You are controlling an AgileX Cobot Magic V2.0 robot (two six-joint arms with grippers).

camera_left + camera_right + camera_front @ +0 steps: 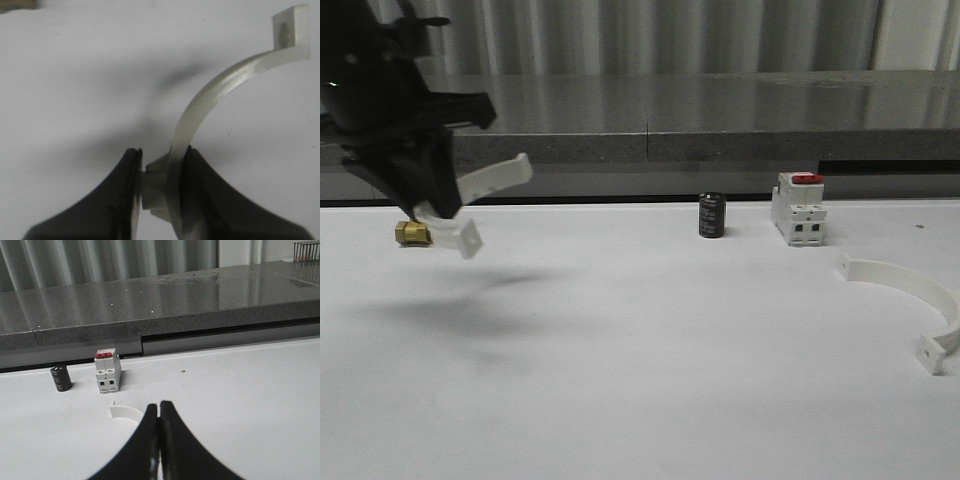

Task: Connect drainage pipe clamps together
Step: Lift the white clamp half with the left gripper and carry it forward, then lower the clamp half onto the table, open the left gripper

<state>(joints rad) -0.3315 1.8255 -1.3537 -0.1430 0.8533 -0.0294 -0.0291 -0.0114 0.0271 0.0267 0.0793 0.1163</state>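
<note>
I should keep holding the white clamp with my left gripper for now, because the clamp is above the table and its shadow is spread apart below. I should lower the clamp about 7 cm and move it about 6 cm across, toward the other clamp half, before I let go.
One white drainage pipe clamp (485,195) hangs above the table at the far left, held by my left gripper (425,205). In the left wrist view its curved band (225,90) rises from between the black fingers, and my left gripper (161,180) is shut on the band and its small tab. The other drainage pipe clamp (910,300) lies flat on the white table at the right. One end of that clamp (126,412) shows just beyond my right gripper (159,407), which is shut with nothing between its fingers.
A white breaker with a red switch (798,208) and a small black cylinder (711,215) stand at the back of the table. A small brass fitting (412,232) lies at the far left. A grey stone ledge (720,110) runs behind the table.
</note>
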